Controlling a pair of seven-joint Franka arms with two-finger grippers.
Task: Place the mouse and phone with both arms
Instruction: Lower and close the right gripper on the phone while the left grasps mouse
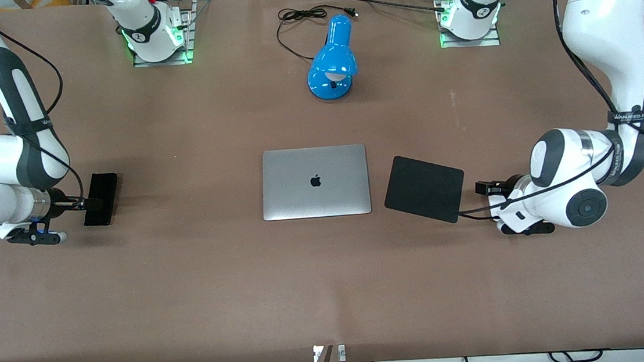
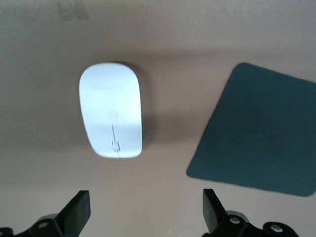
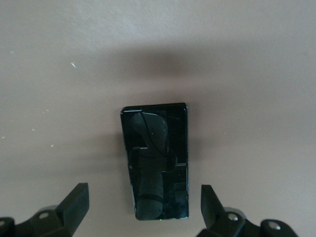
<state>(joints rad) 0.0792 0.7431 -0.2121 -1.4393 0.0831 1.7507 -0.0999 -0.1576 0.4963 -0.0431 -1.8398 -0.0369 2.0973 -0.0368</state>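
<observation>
My right gripper is to grab the phone (image 1: 101,198) next by its long side edges, so that it can put the phone down beside the silver laptop (image 1: 314,182).
The black phone (image 1: 101,198) lies flat on the table at the right arm's end; it also shows in the right wrist view (image 3: 157,165). My right gripper (image 1: 88,202) (image 3: 143,202) is open, hanging above the phone's end and not touching it. The white mouse (image 2: 112,111) lies on the table beside the black mouse pad (image 1: 424,188) (image 2: 259,138); in the front view the left arm hides it. My left gripper (image 1: 483,188) (image 2: 146,205) is open and empty, just short of the mouse.
A closed silver laptop (image 1: 315,181) lies mid-table beside the mouse pad. A blue desk lamp (image 1: 333,60) with a black cable (image 1: 302,16) stands between the arm bases.
</observation>
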